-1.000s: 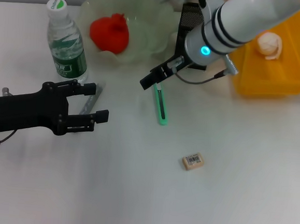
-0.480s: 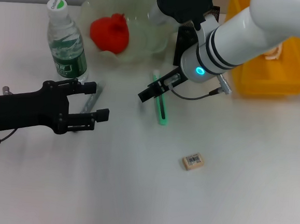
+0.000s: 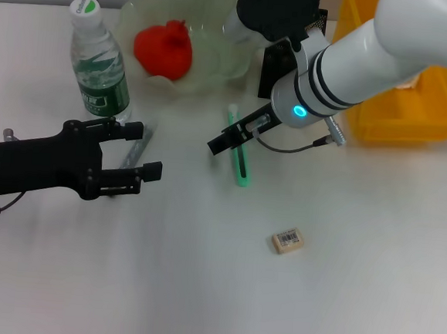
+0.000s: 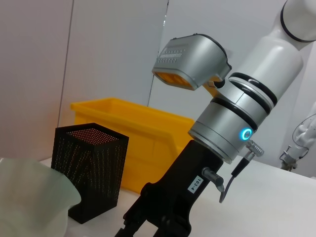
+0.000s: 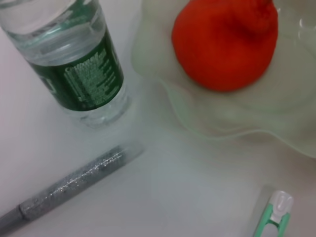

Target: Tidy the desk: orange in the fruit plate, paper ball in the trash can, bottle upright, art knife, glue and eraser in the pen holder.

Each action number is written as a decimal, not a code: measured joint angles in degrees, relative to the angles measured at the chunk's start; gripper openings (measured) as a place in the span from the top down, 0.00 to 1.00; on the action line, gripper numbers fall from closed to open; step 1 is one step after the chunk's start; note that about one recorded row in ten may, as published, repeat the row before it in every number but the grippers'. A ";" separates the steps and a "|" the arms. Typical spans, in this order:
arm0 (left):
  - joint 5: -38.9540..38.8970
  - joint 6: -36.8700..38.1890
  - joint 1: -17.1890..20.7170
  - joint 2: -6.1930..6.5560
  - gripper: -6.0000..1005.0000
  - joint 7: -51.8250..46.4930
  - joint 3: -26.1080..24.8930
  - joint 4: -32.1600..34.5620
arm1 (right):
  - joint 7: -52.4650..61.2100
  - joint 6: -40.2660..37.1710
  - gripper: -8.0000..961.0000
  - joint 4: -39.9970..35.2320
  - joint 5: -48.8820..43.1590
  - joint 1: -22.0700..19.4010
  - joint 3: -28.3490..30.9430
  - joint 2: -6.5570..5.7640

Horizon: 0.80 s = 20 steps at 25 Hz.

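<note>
I need to close my right gripper on the knife now, because its fingers reach down beside the green art knife (image 3: pixel 240 159) (image 5: pixel 274 215). Closing now would catch the knife.
The orange (image 3: pixel 163 48) (image 5: pixel 224 42) lies in the pale fruit plate (image 3: pixel 218 35) (image 5: pixel 222 123). The bottle (image 3: pixel 100 64) (image 5: pixel 74 64) stands upright beside it. A green art knife (image 3: pixel 240 159) (image 5: pixel 274 215) lies flat on the table, with my right gripper (image 3: pixel 224 140) (image 4: pixel 155 219) open just over its near-plate end. The grey marker pen (image 3: pixel 134 151) (image 5: pixel 74 182) lies under my left gripper (image 3: pixel 143 153), which is open and empty. The eraser (image 3: pixel 288 240) lies alone nearer the front. The black mesh pen holder (image 3: pixel 277 57) (image 4: pixel 89 177) is mostly behind the right arm. The paper ball is hidden.
A yellow bin (image 3: pixel 414 105) (image 4: pixel 143 133) stands at the back right, behind the right arm. The plate's wavy edge (image 4: pixel 34 197) is close to the pen holder. The bottle and the plate stand close behind the left gripper.
The right arm has moved further in front of the yellow bin and now covers the paper ball seen there earlier. Its gripper stays over the art knife. The left arm has not moved.
</note>
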 joint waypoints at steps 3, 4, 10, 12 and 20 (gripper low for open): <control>0.00 0.00 0.03 0.00 0.20 0.00 -0.05 0.00 | 0.14 -0.03 0.21 -0.18 -0.02 -0.10 -0.88 0.00; 0.00 0.01 0.05 0.00 0.20 0.00 -0.07 0.00 | 0.17 -0.05 0.23 -0.18 -0.02 -0.10 -0.97 0.00; 0.00 0.09 0.14 0.00 0.20 0.18 -0.17 0.00 | 0.00 -0.24 0.35 -0.47 -0.08 -0.75 -1.01 -0.03; 0.00 0.10 0.15 0.00 0.20 0.31 -0.22 0.00 | -0.08 -0.25 0.40 -0.45 -0.16 -0.78 -1.01 -0.07; 0.00 0.09 0.01 -0.11 0.20 0.41 -0.31 0.00 | -0.11 -0.33 0.58 -0.79 -1.26 -0.92 -1.01 -0.09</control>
